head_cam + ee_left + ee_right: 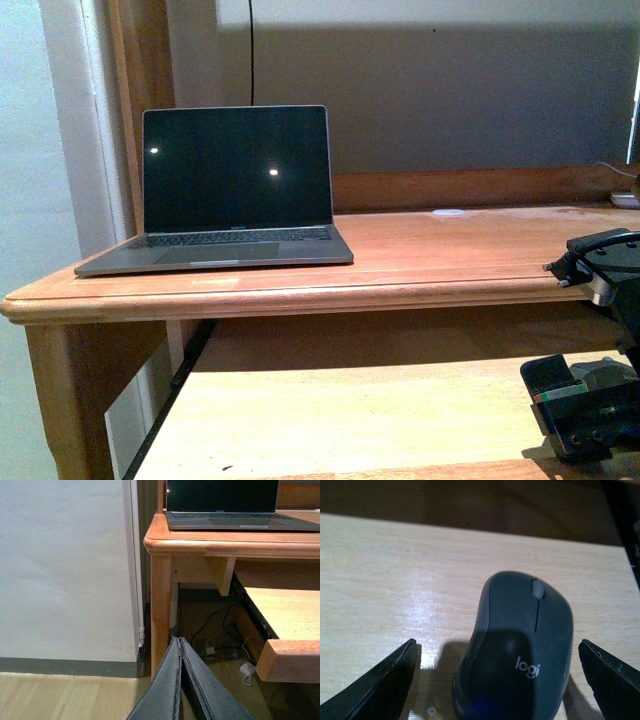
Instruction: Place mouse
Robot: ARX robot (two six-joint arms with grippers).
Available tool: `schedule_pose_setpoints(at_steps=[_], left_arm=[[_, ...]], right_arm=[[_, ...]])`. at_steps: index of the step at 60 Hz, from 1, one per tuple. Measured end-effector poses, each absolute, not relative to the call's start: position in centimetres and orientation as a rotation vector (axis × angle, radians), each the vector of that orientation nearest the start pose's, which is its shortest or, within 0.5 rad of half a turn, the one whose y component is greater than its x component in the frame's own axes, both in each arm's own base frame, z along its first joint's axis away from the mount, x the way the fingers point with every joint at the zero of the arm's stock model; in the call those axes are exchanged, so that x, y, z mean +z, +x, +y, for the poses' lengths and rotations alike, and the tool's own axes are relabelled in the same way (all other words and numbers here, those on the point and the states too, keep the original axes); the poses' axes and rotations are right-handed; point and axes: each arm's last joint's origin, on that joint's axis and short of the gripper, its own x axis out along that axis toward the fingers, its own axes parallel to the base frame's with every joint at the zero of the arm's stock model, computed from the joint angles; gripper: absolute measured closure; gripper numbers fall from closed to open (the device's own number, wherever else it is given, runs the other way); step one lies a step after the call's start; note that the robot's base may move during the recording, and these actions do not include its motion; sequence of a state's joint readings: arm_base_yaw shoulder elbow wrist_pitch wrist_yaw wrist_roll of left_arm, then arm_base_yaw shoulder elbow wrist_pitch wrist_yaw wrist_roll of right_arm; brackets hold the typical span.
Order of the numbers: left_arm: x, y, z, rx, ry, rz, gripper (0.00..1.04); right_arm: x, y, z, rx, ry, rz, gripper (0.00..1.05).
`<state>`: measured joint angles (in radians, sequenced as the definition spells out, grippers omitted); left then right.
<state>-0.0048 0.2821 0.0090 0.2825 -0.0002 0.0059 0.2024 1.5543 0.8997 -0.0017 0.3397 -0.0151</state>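
My right gripper grabs the sides of the dark grey mouse next, to place the mouse point(520, 650).
The dark grey mouse point(520, 650) with a light logo lies on a pale wooden shelf point(395, 580) in the right wrist view. My right gripper point(497, 667) is open, one finger on each side of the mouse, neither touching it. In the front view the right arm point(600, 330) hangs at the lower right over the pull-out shelf point(350, 410); the mouse is hidden there. My left gripper point(179, 642) is shut and empty, out in front of the desk, pointing at the floor under the desk.
An open laptop point(225, 190) with a dark screen stands on the left of the wooden desk top point(450, 255). A wall point(65, 570) is left of the desk. Cables and a white adapter point(246, 669) lie on the floor below.
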Motion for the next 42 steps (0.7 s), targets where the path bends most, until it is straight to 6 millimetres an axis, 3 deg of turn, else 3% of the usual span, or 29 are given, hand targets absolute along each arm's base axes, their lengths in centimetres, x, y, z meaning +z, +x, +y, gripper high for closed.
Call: schedule_pose_setpoints(at_steps=[16, 22, 33, 38, 42], left_arm=[[16.9, 11.1, -0.1, -0.005, 0.006, -0.010, 1.02], [16.9, 10.9, 0.0, -0.004, 0.006, -0.010, 1.02], [16.5, 10.0, 0.0, -0.004, 0.006, 0.019, 1.02], [16.6, 9.8, 0.0, -0.005, 0.006, -0.003, 1.02], [16.6, 9.8, 0.0, -0.004, 0.006, -0.003, 1.02]], right_arm=[[20.6, 32.4, 4.9, -0.132, -0.149, 0.620, 0.44], [21.2, 32.2, 4.7, -0.119, -0.117, 0.607, 0.49], [26.7, 30.5, 5.6, -0.088, -0.036, 0.446, 0.49], [30.1, 30.9, 7.8, -0.054, -0.017, 0.347, 0.49], [31.4, 31.6, 9.4, -0.028, -0.016, 0.313, 0.49]])
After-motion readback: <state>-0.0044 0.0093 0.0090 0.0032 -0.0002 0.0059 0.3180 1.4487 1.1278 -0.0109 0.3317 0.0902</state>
